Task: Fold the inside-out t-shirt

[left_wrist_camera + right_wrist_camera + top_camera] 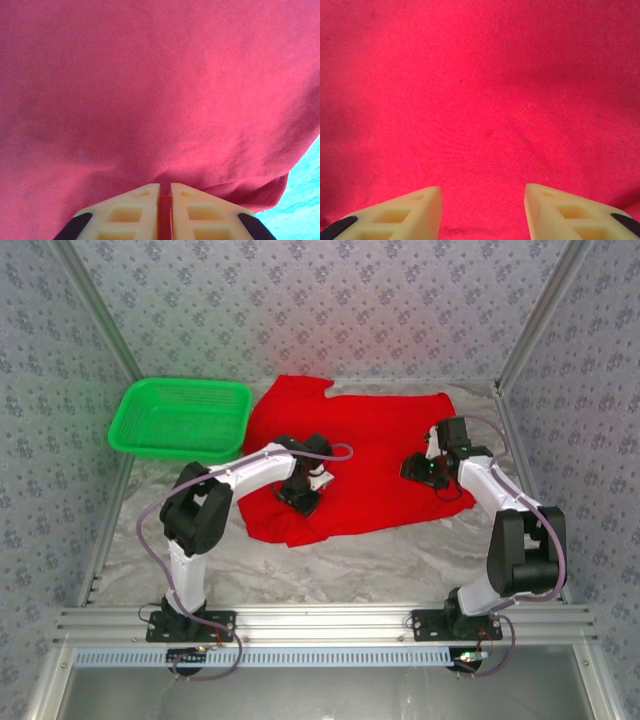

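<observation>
The inside-out t-shirt still needs to be folded over. My right gripper will next grab it by its near side, at the t-shirt's end opposite the sleeve.
The inside-out t-shirt lies spread on the table, plain red side up, one sleeve pointing to the far left. My left gripper presses down on its near-left part. In the left wrist view its cream fingers are shut on a thin pinch of the red cloth, with a folded hem edge to the right. My right gripper hovers over the shirt's right part. The right wrist view has its fingertips well apart above flat red fabric, with nothing between them.
A green plastic basket stands at the far left beside the shirt's sleeve. The marbled tabletop shows bare in front of the shirt. Patterned walls and metal posts close in the sides and back.
</observation>
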{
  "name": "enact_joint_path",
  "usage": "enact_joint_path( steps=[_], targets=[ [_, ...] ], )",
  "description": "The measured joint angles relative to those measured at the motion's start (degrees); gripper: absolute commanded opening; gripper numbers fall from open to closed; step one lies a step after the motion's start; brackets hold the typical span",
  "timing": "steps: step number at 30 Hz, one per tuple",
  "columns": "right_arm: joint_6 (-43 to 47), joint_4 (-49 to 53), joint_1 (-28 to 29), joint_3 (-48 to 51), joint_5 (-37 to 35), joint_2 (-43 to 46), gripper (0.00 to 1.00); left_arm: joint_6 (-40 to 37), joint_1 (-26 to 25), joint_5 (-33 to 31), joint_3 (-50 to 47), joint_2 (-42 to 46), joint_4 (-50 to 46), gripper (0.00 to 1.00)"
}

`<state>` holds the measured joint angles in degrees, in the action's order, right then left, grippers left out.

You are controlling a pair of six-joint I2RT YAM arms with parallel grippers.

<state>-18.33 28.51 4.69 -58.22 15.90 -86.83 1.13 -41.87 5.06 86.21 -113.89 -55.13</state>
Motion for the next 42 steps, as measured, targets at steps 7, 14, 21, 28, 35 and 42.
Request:
enact_joint_path(
  steps=[7, 14, 21, 28, 35, 42],
  targets=[
    [0.0, 0.7, 0.0, 0.2, -1.2, 1.1, 0.49, 1.0, 1.4, 0.5, -1.4, 2.8, 0.0, 0.0],
    [-1.5, 5.2, -6.1, 4.0, -8.3, 9.5, 0.51, 6.2, 4.9, 6.4, -10.0, 18.7, 6.4, 0.0],
    [-3.8, 5.0, -16.5, 6.7, -15.9, 11.9, 0.51, 12.1, 8.9, 12.3, -17.8, 27.5, 14.4, 0.0],
    [-5.3, 4.3, -11.0, 1.6, -24.2, -1.6, 0.48, 13.6, 8.8, 16.7, -19.7, 27.5, 18.4, 0.0],
    [-5.4, 5.7, -7.3, -2.7, -29.7, -12.2, 0.44, 13.6, 8.8, 18.1, -20.2, 27.5, 19.5, 0.0],
    [-5.4, 7.0, -7.8, -2.8, -31.7, -13.6, 0.44, 13.6, 8.8, 18.3, -20.2, 27.5, 19.5, 0.0]
  ],
)
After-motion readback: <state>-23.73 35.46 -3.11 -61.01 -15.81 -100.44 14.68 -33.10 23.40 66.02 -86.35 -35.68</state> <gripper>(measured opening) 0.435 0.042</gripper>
